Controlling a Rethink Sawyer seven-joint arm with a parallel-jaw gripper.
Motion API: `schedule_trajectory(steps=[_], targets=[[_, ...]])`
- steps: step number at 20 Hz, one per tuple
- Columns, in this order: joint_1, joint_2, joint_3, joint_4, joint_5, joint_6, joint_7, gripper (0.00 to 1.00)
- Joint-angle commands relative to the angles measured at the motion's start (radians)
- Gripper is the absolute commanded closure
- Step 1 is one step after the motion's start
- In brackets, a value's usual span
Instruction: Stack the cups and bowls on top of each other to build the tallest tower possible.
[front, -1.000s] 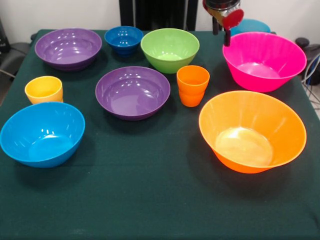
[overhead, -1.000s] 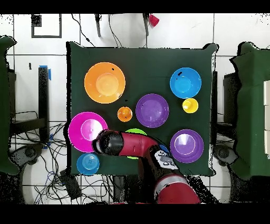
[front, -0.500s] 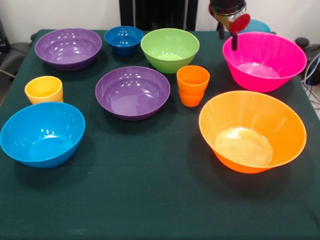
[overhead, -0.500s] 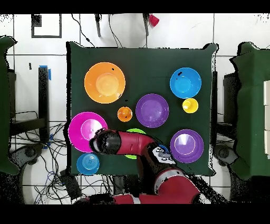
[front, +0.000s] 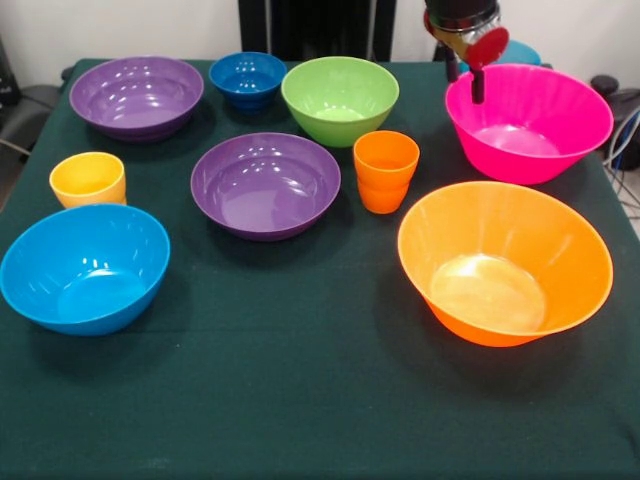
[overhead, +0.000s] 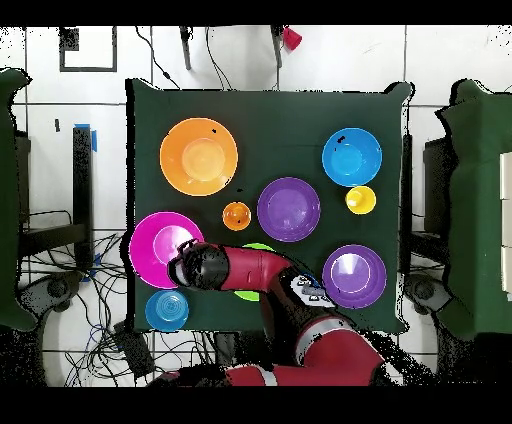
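The large pink bowl will go into the orange bowl (front: 505, 262) to start the tower, so the robot's gripper will next grip the large pink bowl by its rim (front: 452, 90).
My gripper (front: 463, 78) hangs open over the far left rim of the large pink bowl (front: 530, 125), holding nothing. In the overhead view the gripper (overhead: 188, 268) covers that pink bowl's (overhead: 160, 245) edge. The large orange bowl (front: 505, 262) stands nearer the front, with the orange cup (front: 385, 170) to its left. The two purple bowls (front: 265, 183) (front: 136, 95), green bowl (front: 340, 98), small dark blue bowl (front: 248, 78), light blue bowl (front: 84, 266) and yellow cup (front: 88, 178) all stand apart. The teal bowl (front: 515, 52) peeks out behind the gripper. Nothing is stacked.
The dark green cloth (front: 300, 400) covers the table. In the overhead view the arm (overhead: 260, 270) lies across the green bowl (overhead: 247, 292), and cables (overhead: 100, 300) lie on the floor by the table.
The gripper has shifted right in the front view, from beside the pink bowl to over its far left rim. No bowl or cup has moved.
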Motion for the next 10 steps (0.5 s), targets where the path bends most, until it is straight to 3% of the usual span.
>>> schedule_trajectory(steps=[1, 4, 10], targets=[[0.015, 0.093, 0.062, -0.053, -0.058, -0.13, -0.011, 0.0], [0.004, 0.158, 0.069, -0.077, -0.074, -0.141, -0.037, 0.0], [0.005, 0.153, 0.069, -0.073, -0.079, -0.126, -0.038, 0.0]])
